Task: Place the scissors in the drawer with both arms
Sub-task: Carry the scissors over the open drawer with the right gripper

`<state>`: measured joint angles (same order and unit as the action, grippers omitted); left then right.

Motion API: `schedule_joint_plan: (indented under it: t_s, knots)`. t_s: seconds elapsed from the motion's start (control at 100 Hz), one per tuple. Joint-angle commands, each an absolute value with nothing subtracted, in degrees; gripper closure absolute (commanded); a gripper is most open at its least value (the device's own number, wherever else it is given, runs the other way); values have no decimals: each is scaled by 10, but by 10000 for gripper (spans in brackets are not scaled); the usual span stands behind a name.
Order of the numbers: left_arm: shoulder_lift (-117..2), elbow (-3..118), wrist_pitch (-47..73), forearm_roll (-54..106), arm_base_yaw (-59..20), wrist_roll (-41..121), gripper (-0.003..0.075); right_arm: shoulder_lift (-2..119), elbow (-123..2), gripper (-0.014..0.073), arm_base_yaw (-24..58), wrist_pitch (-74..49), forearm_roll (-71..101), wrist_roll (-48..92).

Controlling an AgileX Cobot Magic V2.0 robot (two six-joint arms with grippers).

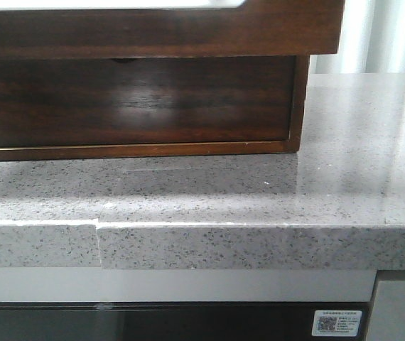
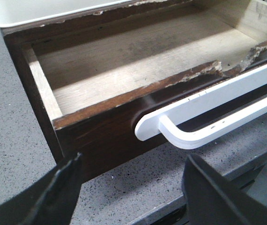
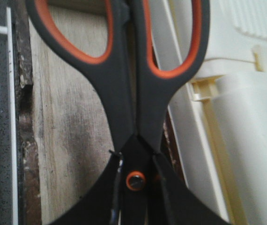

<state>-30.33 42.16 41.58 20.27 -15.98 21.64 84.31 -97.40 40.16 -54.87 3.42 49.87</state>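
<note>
One orange-lined handle (image 3: 173,74) hangs over the white tray's edge (image 3: 194,152), so my right gripper should lower the scissors about 6 cm and move them about 3 cm away from the tray, farther into the drawer, before it releases them.
The drawer (image 1: 153,32) is the upper dark brown front, pulled out and overhanging the cabinet. Seen from the left wrist, the drawer (image 2: 100,136) stands open with a bare wooden floor and nothing inside. My left gripper (image 2: 134,161) is open just in front of it, low over the counter, with nothing between its fingers. The scissors (image 3: 124,93) have black handles with orange lining. My right gripper (image 3: 136,187) is shut on them near the pivot screw, and they hang over the drawer's pale wooden floor (image 3: 68,117). Neither gripper appears in the front view.
A white bar handle (image 2: 208,117) runs along the drawer front. Below it is the lower drawer front (image 1: 131,99). The cabinet stands on a speckled grey counter (image 1: 259,192) with a stepped front edge. A cream plastic object (image 3: 246,140) lies beside the drawer.
</note>
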Motion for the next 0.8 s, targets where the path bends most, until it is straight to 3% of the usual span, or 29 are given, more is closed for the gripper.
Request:
schedule_joint_plan:
  t_s: [0.0,0.79]
  knots:
    - [-305,441,376,216,-163,215,281,845,-993,626,413,-506,0,505]
    - [-305,441,376,216,-163,215,281,880,-993,613,413,-589,-90,476]
